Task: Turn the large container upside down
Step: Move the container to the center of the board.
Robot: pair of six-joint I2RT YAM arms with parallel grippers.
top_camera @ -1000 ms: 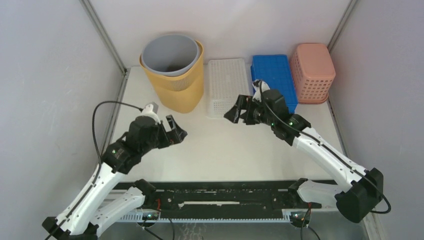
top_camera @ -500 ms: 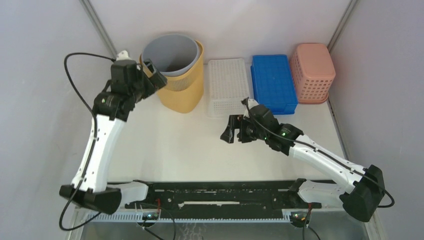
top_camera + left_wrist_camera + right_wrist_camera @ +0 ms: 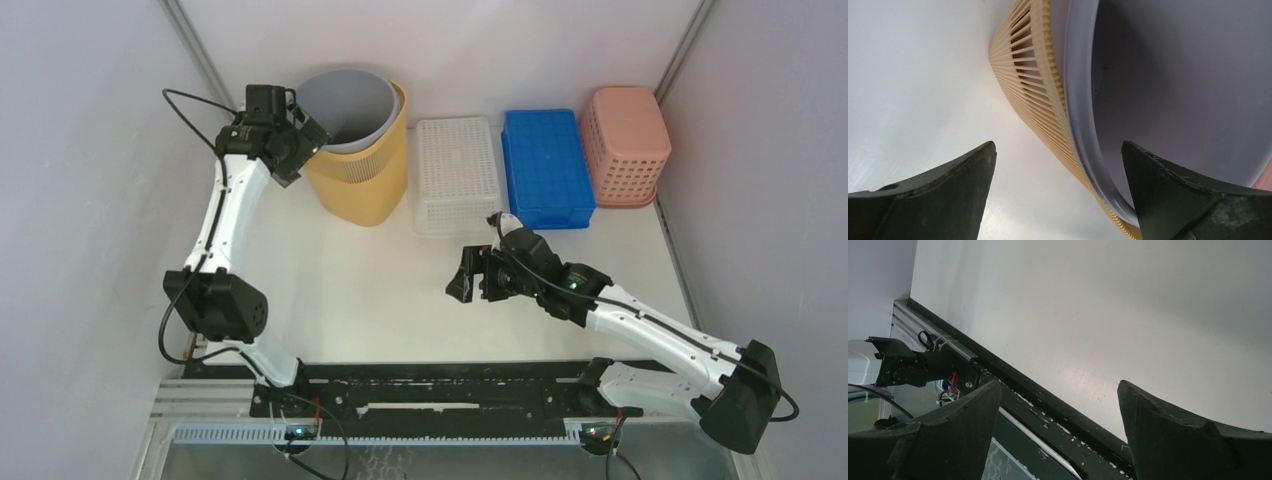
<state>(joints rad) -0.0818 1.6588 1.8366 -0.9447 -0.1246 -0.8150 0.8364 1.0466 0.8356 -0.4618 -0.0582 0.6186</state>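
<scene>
The large container's rim on the gripper's side is the part my left gripper needs to grab. The opposite rim then stays free to turn the large container (image 3: 362, 178) upside down.
The large container (image 3: 362, 178) is a yellow slatted bin standing upright at the back left, with a grey bin (image 3: 345, 105) nested inside it. My left gripper (image 3: 305, 135) is open at its left rim. In the left wrist view the yellow slats (image 3: 1033, 75) and the grey rim (image 3: 1080, 100) pass between the fingers of the left gripper (image 3: 1059, 145), one finger outside over the table, the other inside the grey bin, neither touching. My right gripper (image 3: 462, 280) hovers open over the middle of the table, holding nothing; in its wrist view the right gripper (image 3: 1058, 385) faces the near edge.
A white lattice basket (image 3: 455, 170), a blue crate (image 3: 545, 165) and a pink basket (image 3: 627, 140) stand in a row to the right of the container. Walls close in the left, back and right. A black rail (image 3: 1048, 400) runs along the table's near edge.
My left arm swung from the left middle of the table up to the container's left rim, gripper still open. The right gripper drew back from the white basket toward the table's middle.
</scene>
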